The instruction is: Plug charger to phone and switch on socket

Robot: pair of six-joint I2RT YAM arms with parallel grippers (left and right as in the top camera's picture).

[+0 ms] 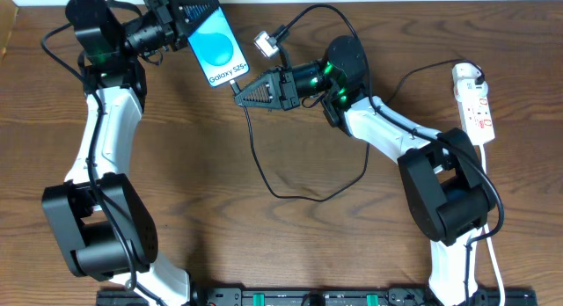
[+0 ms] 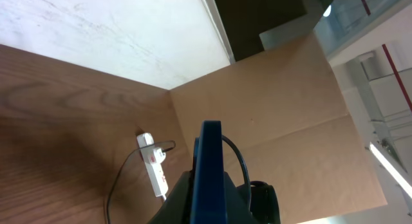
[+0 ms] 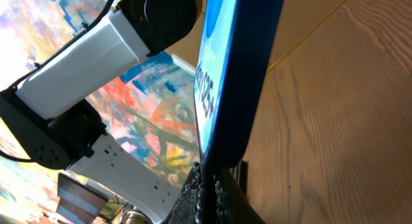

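I will open my right gripper now, since the phone's lower edge (image 1: 230,79) meets the charger plug (image 1: 234,85) squarely at my fingertips and the plug would stay seated if released.
The phone (image 1: 214,42), its light blue screen reading "Galaxy S25", is held tilted above the table's back part, left of centre. My left gripper (image 1: 189,16) is shut on its upper end. In the left wrist view the phone (image 2: 211,166) shows edge-on between the jaws. My right gripper (image 1: 239,92) is shut on the charger plug tip, which is pressed against the phone's lower edge (image 3: 235,76); whether the tip is in the port is hidden. The black charger cable (image 1: 260,165) loops over the table. The white socket (image 1: 472,104) lies at the far right, also visible from the left wrist as the socket (image 2: 153,165).
The small grey block (image 1: 264,42) just right of the phone is my right gripper's wrist camera. The socket's white cord (image 1: 489,244) runs down the right side past the right arm's base (image 1: 444,192). The left arm's white link (image 3: 84,63) sits to the left of the phone, nearer the front.
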